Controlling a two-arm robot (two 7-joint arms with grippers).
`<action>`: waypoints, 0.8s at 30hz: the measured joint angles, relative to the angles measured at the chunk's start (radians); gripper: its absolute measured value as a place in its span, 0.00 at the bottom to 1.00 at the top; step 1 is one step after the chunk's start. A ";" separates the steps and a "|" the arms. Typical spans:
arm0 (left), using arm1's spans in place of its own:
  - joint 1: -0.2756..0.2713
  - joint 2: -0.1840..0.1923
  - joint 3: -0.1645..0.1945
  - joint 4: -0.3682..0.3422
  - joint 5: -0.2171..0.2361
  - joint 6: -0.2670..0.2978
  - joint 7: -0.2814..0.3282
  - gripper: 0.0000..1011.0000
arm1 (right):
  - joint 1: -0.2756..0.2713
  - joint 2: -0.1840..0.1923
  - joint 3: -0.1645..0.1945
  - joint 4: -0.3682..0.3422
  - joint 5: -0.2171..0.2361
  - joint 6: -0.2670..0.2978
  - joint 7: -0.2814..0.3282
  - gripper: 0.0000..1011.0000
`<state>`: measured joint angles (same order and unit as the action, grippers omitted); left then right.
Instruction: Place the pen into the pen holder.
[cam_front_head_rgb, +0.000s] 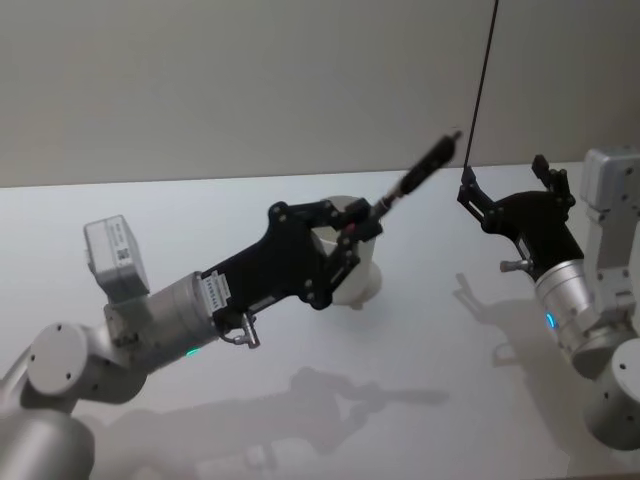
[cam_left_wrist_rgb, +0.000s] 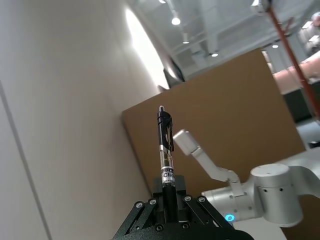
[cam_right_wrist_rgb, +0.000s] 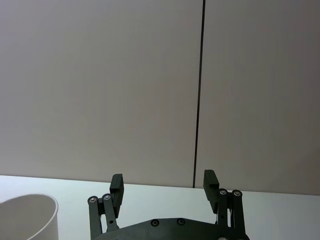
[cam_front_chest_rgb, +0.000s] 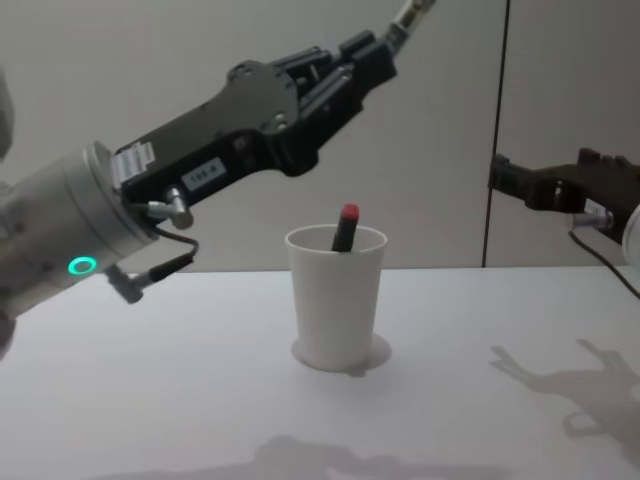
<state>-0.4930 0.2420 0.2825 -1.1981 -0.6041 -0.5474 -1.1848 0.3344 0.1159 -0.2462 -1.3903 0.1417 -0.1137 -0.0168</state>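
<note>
The right gripper grips the pen by its bare black body (cam_front_head_rgb: 425, 171) next, since my left gripper's fingers cover the lower end of the black pen.
My left gripper (cam_front_head_rgb: 365, 218) is shut on the lower end of a black pen (cam_front_head_rgb: 425, 165), which slants up and away above the table. In the left wrist view the pen (cam_left_wrist_rgb: 165, 145) stands straight out from the closed fingertips (cam_left_wrist_rgb: 169, 192). The pen holder, a white paper cup (cam_front_chest_rgb: 335, 300), stands upright mid-table, below and just in front of the left gripper (cam_front_chest_rgb: 365, 60). In the head view the cup (cam_front_head_rgb: 362, 285) is partly hidden behind that gripper. My right gripper (cam_front_head_rgb: 503, 172) hovers open and empty to the right of the cup.
A dark pen with a red tip (cam_front_chest_rgb: 345, 228) stands inside the cup. The cup's rim (cam_right_wrist_rgb: 30, 217) shows in a corner of the right wrist view, to the left of the open right gripper (cam_right_wrist_rgb: 163, 185). A wall with a dark vertical seam (cam_front_chest_rgb: 495, 130) rises behind the white table (cam_front_chest_rgb: 150, 400).
</note>
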 joint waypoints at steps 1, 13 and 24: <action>-0.012 -0.004 0.002 0.014 0.001 -0.007 -0.025 0.14 | 0.000 0.000 0.000 0.000 0.000 0.000 0.003 0.99; -0.072 -0.025 0.011 0.085 0.007 -0.039 -0.138 0.14 | -0.015 0.019 0.007 -0.021 0.030 -0.014 0.106 0.99; -0.093 -0.032 0.014 0.109 0.008 -0.049 -0.177 0.14 | -0.052 0.054 0.016 -0.069 0.075 -0.031 0.258 0.99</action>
<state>-0.5856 0.2097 0.2963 -1.0889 -0.5960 -0.5966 -1.3615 0.2828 0.1700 -0.2301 -1.4595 0.2172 -0.1446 0.2408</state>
